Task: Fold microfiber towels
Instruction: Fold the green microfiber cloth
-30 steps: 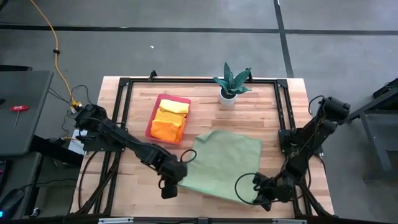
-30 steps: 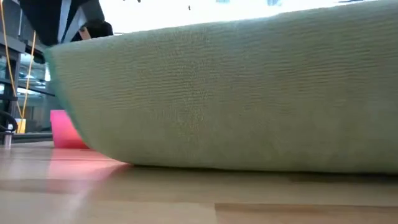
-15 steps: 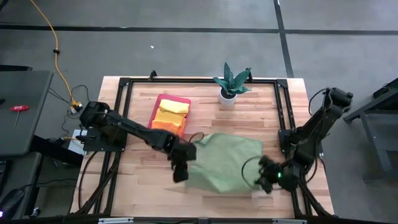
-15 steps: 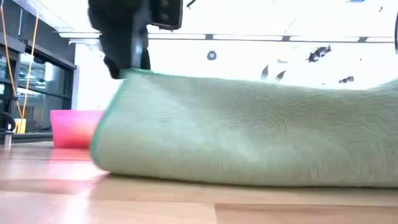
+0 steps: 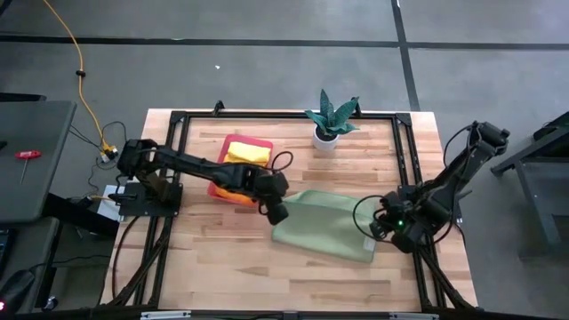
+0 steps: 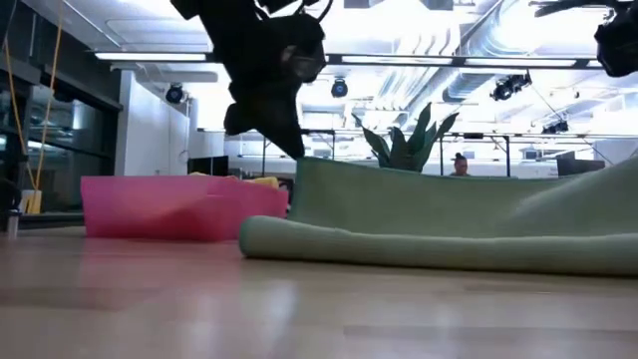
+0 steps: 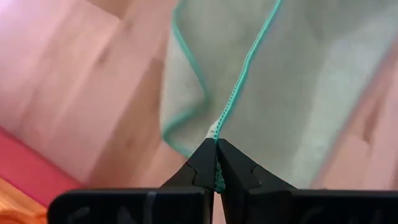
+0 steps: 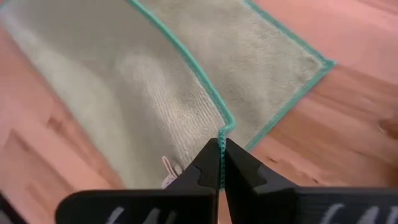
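The held corner of the green towel still hangs short of the lower layer's hem, so my left gripper needs to bring the corner about 5 cm across toward that hem and lower it about 4 cm before it lets go.
A pale green towel with a teal hem lies doubled over on the wooden table; its fold faces the near edge. My left gripper is shut on its left upper corner, beside the pink tray. My right gripper is shut on its right upper corner. Yellow and orange towels lie in the tray. The teal towel is out of view. My left gripper pinches the teal-hemmed corner of the towel's upper layer between its two fingertips, coming from above. The held corner is a little above the table; the rest slopes down onto the lower layer. My right gripper pinches the upper layer's hemmed corner between its two fingertips, coming from above. The held layer hangs just above the lower layer, whose own corner lies flat on the table.
A potted plant stands at the far edge. A black metal frame runs around the table's sides. Bare wood lies near the front edge.
Both grippers have gone from the table's near edge up and toward its far edge, each carrying a near corner of the green towel. The near half has folded over the far half, which has stayed on the table.
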Controlling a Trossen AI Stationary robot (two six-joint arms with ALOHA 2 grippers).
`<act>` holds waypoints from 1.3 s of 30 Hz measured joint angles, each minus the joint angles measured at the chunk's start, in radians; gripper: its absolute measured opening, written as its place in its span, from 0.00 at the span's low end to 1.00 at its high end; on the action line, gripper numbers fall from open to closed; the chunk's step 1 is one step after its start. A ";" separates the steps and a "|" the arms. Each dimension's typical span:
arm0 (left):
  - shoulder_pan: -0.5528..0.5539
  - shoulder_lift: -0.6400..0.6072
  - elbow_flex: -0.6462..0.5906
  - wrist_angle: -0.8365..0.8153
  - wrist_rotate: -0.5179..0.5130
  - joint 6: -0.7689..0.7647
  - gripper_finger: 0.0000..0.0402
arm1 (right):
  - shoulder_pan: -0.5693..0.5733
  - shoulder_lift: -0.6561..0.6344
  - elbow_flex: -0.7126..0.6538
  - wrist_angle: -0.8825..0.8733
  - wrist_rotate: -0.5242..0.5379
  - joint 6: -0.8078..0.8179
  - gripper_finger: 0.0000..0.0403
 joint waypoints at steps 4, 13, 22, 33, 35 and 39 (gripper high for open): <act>0.014 0.002 0.000 0.030 -0.026 0.000 0.00 | -0.038 0.008 0.000 -0.031 0.000 0.005 0.00; 0.014 0.079 0.001 0.024 -0.090 -0.028 0.00 | -0.110 0.016 0.000 -0.086 -0.023 0.050 0.00; 0.012 0.122 0.001 0.028 -0.135 -0.053 0.01 | -0.128 0.016 0.000 -0.091 -0.027 0.049 0.00; 0.020 0.122 0.001 0.028 -0.241 -0.002 0.02 | -0.128 0.016 0.000 -0.093 -0.019 0.075 0.00; 0.020 0.122 0.001 0.029 -0.256 -0.001 0.02 | -0.128 0.016 0.000 -0.094 -0.019 0.075 0.00; 0.020 0.122 0.001 0.029 -0.280 0.005 0.02 | -0.128 0.016 0.000 -0.098 -0.019 0.075 0.02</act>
